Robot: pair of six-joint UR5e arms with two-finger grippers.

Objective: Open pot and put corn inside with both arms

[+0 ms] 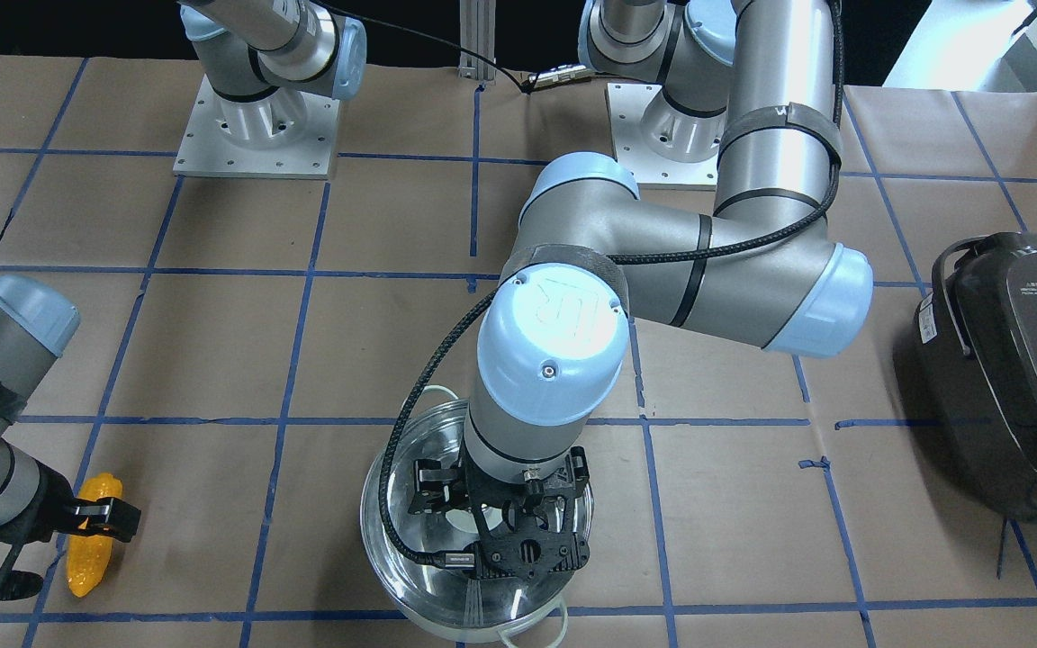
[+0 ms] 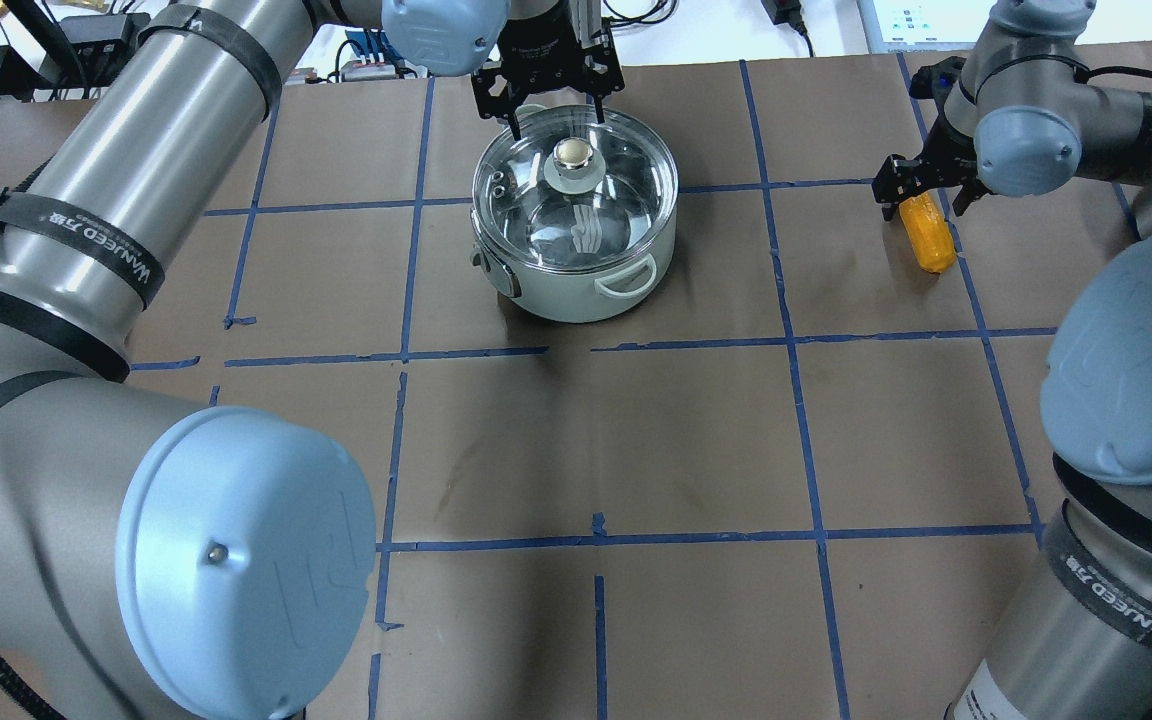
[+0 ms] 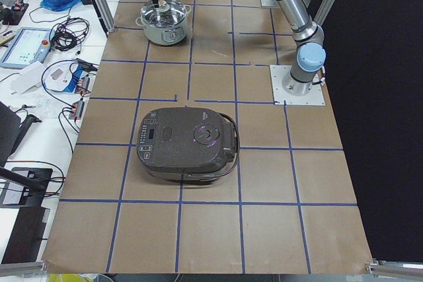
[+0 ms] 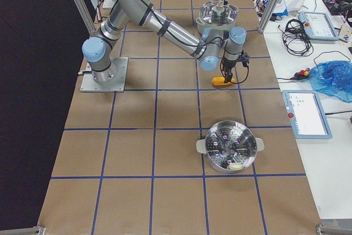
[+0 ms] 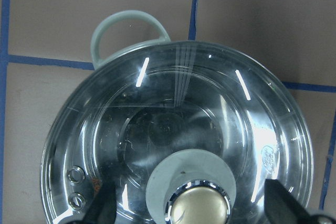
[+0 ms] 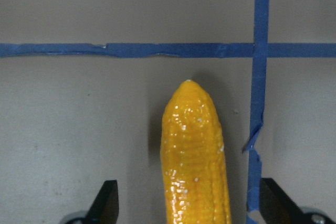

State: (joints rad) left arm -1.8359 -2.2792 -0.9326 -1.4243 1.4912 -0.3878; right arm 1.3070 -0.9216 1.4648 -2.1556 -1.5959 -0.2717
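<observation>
My left gripper needs to take hold of the glass lid by its round knob next, so that the pot can be opened for the corn.
The steel pot stands at the table's far middle with its glass lid on. The lid's round knob also shows in the left wrist view. My left gripper hangs over the lid, open, with a finger on each side of the knob and not closed on it. The yellow corn lies flat on the table at the right. My right gripper is open just above one end of it, and its fingers straddle the corn.
A dark grey rice cooker sits at the table's left end and also shows in the front-facing view. A second steel pot with a steamer insert stands near the right end. Blue tape lines grid the brown table.
</observation>
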